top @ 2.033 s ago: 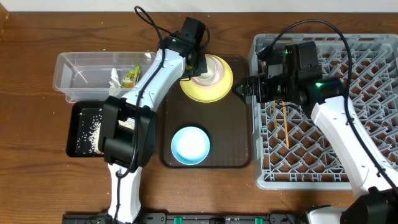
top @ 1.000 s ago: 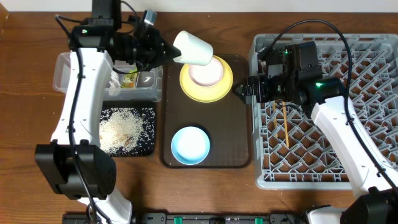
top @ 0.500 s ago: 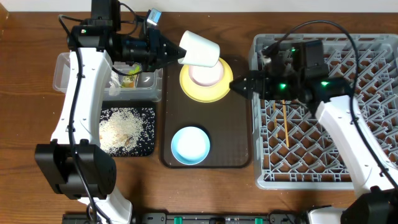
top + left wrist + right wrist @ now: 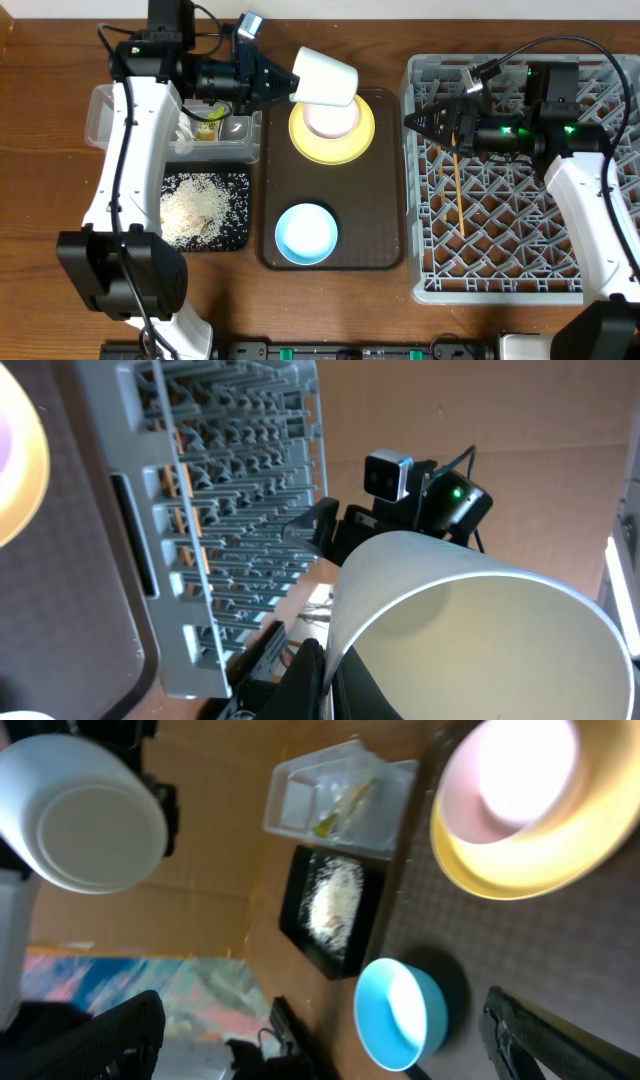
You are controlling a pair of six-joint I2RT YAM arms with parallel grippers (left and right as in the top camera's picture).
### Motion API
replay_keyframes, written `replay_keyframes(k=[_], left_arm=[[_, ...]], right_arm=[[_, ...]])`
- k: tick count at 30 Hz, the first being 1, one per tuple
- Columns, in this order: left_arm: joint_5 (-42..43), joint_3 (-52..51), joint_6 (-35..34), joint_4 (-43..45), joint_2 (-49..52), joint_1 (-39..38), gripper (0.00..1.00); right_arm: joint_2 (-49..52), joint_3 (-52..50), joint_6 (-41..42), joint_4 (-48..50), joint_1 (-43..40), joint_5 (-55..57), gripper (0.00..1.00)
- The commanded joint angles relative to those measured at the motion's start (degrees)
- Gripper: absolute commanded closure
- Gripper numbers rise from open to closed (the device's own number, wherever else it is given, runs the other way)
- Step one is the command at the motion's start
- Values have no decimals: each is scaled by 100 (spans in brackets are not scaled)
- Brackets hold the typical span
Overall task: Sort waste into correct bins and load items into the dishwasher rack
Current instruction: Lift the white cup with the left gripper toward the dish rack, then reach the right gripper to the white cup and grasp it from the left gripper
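The right gripper grabs the small white cup around its base end [image 4: 348, 84] next, opposite the cup's pinched rim, to load it opening-first into the rack [image 4: 560, 270].
My left gripper [image 4: 283, 82] is shut on the rim of the small white cup [image 4: 324, 77], holding it on its side in the air over the far edge of the yellow plate [image 4: 350, 148]. In the left wrist view the cup [image 4: 470, 630] fills the lower right of the frame, its rim pinched between the fingers [image 4: 310, 675]. The pink bowl [image 4: 330, 118] sits on the plate. The light blue bowl [image 4: 305, 232] stands nearer. My right gripper [image 4: 415, 122] is open and empty over the left edge of the grey rack [image 4: 560, 270], where the chopsticks [image 4: 458, 195] lie.
Plate and bowls sit on a brown serving tray [image 4: 385, 220]. At left, the clear tub [image 4: 130, 115] holds the tissue and wrapper [image 4: 208, 128]. The black tray [image 4: 232, 232] in front of it holds rice. The right wrist view shows the cup [image 4: 90, 810] and blue bowl [image 4: 400, 1020].
My left arm has swung to the left and now holds the cup raised, drifting slightly right. My right gripper rose and drew back slightly right, over the rack's left edge.
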Motion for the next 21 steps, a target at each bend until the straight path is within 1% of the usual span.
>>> replay_keyframes(k=[1, 3, 7, 10, 17, 21], left_arm=[[271, 22, 223, -13, -2, -219, 94], [269, 22, 225, -13, -2, -352, 94], [267, 22, 247, -11, -2, -608, 94], [267, 22, 264, -11, -2, -748, 94], [223, 22, 345, 11, -2, -957, 94], [225, 22, 417, 7, -2, -999, 94]], right_arm=[[-116, 68, -422, 61, 68, -605, 1], [-116, 68, -533, 323, 109, -964, 1], [-116, 68, -538, 1169, 118, -1893, 1], [-116, 68, -538, 1572, 166, -2367, 1], [-116, 68, -568, 1871, 581, -2400, 1], [-116, 68, -564, 2240, 828, -2396, 1]])
